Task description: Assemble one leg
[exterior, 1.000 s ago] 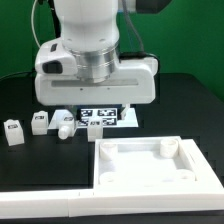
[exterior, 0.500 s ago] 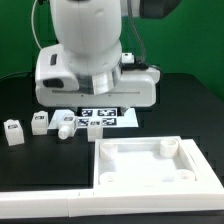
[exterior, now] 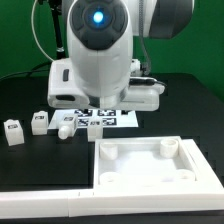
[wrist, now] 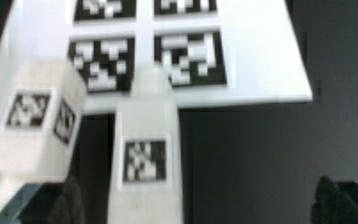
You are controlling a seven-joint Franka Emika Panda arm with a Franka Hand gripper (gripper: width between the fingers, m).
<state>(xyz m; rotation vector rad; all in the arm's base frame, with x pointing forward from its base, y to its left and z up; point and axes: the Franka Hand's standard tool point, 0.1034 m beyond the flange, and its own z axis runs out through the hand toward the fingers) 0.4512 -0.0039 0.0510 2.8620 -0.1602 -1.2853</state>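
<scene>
My gripper moves lower next before it closes on the leg nearest the white tabletop, as its fingers stop above that leg's tagged end.
In the wrist view two white square-sectioned legs lie side by side, each with a black-and-white tag: one leg [wrist: 147, 140] runs down between my fingers, the other [wrist: 34, 118] lies beside it. My gripper [wrist: 194, 205] is open, with dark fingertips [wrist: 350, 200] at the picture's lower corners; the middle leg is nearer one finger, and I cannot tell if they touch. In the exterior view the arm [exterior: 100, 60] hides the gripper, above the marker board [exterior: 118, 119]. Three more legs [exterior: 13, 131], [exterior: 40, 123], [exterior: 63, 126] stand at the exterior view's left.
The big flat white rimmed tray-like piece [exterior: 150, 170] lies in front, at the exterior view's lower right. The marker board [wrist: 247, 60] with several tags lies just beyond the two legs in the wrist view. The table top is black.
The arm has turned and shifted toward the exterior view's right over the marker board. The legs at the left and the tray-like piece have not moved.
</scene>
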